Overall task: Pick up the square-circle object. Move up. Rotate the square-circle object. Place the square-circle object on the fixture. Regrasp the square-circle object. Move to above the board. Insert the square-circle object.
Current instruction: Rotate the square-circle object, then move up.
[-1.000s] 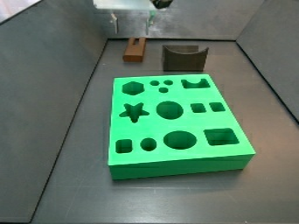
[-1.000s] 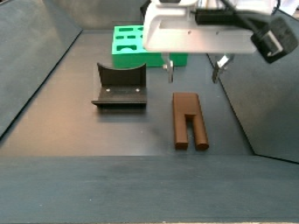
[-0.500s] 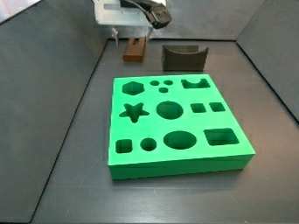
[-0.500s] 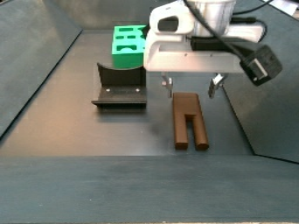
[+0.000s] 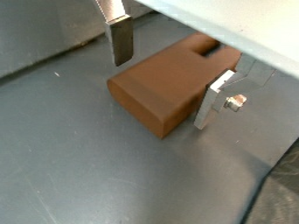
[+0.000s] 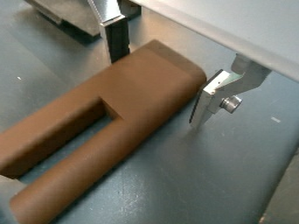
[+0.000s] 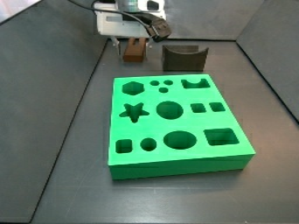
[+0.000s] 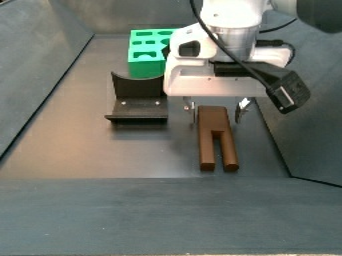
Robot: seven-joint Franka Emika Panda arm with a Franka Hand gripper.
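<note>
My gripper will grab the object by its solid end next. Then it can rotate the square-circle object and set it on the fixture.
The square-circle object is a small brown block with two prongs, lying flat on the floor in both side views. My gripper has come down over its solid end and is open. In both wrist views the silver fingers stand on either side of the brown block with small gaps, not pressing on it. The dark fixture stands beside the block. The green board lies flat with its cutouts facing up.
Grey walls close in the work floor on the sides and the back. The gripper's white body hangs over the block's solid end.
The gripper has moved down toward the floor. Its open fingers now stand on either side of the brown block's solid end. The block, fixture and board have not moved.
</note>
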